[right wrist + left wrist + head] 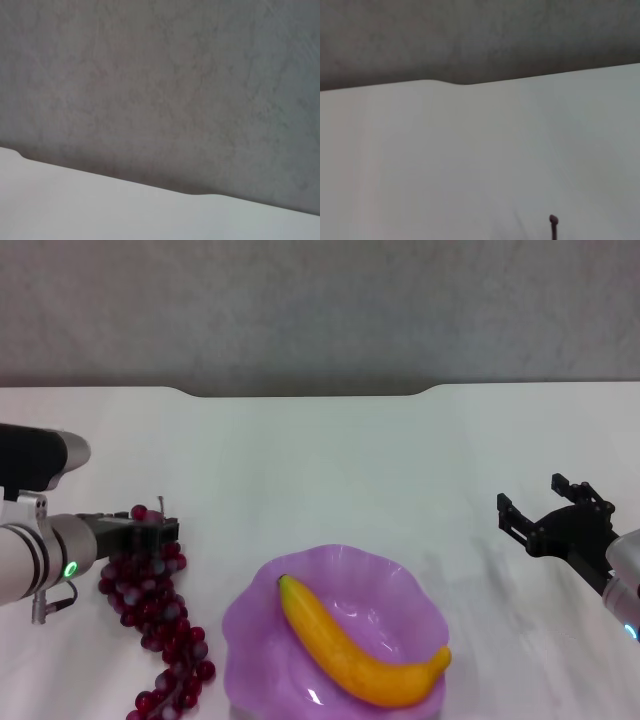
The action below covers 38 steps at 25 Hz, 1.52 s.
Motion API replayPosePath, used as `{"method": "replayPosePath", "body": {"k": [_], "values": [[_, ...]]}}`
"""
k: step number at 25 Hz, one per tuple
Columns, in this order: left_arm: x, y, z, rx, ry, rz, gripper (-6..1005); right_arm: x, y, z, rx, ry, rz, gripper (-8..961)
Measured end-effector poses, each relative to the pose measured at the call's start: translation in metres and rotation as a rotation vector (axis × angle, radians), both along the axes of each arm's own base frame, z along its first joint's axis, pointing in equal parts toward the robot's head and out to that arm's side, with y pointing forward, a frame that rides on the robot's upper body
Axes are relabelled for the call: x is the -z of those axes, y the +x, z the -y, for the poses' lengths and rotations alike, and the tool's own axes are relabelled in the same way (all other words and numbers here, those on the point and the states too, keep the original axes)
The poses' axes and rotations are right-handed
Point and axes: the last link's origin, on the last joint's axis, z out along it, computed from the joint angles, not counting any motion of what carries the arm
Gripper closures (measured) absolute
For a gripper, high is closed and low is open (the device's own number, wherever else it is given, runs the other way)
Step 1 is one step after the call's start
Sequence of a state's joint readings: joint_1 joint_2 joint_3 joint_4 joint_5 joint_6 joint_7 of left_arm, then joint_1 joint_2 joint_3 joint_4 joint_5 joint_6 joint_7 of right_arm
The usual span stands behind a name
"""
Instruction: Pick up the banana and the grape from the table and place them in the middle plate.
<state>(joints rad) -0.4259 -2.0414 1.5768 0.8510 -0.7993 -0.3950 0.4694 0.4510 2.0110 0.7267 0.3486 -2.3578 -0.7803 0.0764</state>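
The top of the grape bunch (145,550) has the fingers of my left gripper reaching down around it, beside its stem (161,503). My left gripper would hold the bunch if it closed now, so it needs to close.
The yellow-orange banana (350,650) lies inside the purple scalloped middle plate (243,625) at the front centre of the white table (330,460). The bunch of dark red grapes (165,630) lies on the table left of the plate. My left gripper (150,532) is at the top end of the bunch, right by its brown stem (160,504). The stem tip also shows in the left wrist view (553,220). My right gripper (540,505) is open and empty over the table, right of the plate.
The table's notched far edge (300,393) runs along the back, with a grey wall behind it. The right wrist view shows only the wall and the table edge (150,187).
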Motion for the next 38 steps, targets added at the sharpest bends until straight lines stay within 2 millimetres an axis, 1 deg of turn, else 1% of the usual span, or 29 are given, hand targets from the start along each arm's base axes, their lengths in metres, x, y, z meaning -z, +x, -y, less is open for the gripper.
{"method": "replayPosePath", "body": {"k": [1, 6, 11, 30, 34, 38], "values": [[0.000, -0.001, 0.000, -0.003, 0.000, -0.001, 183, 0.000, 0.000, 0.000, 0.000, 0.000, 0.000, 135], [0.000, -0.004, 0.000, -0.007, 0.007, -0.006, 371, 0.000, 0.000, 0.000, -0.001, 0.001, -0.001, 135], [-0.001, -0.005, 0.000, 0.000, 0.029, -0.011, 521, 0.000, 0.000, 0.000, 0.000, 0.001, 0.000, 135], [-0.002, -0.007, 0.004, 0.010, 0.051, -0.012, 592, 0.000, 0.002, 0.002, 0.006, -0.001, 0.002, 135], [0.000, -0.002, 0.006, 0.034, 0.057, -0.009, 595, 0.000, 0.003, 0.001, 0.008, -0.004, 0.006, 135], [-0.006, 0.003, 0.012, 0.062, 0.088, 0.001, 598, 0.000, 0.003, 0.001, 0.008, -0.005, 0.006, 134]]}}
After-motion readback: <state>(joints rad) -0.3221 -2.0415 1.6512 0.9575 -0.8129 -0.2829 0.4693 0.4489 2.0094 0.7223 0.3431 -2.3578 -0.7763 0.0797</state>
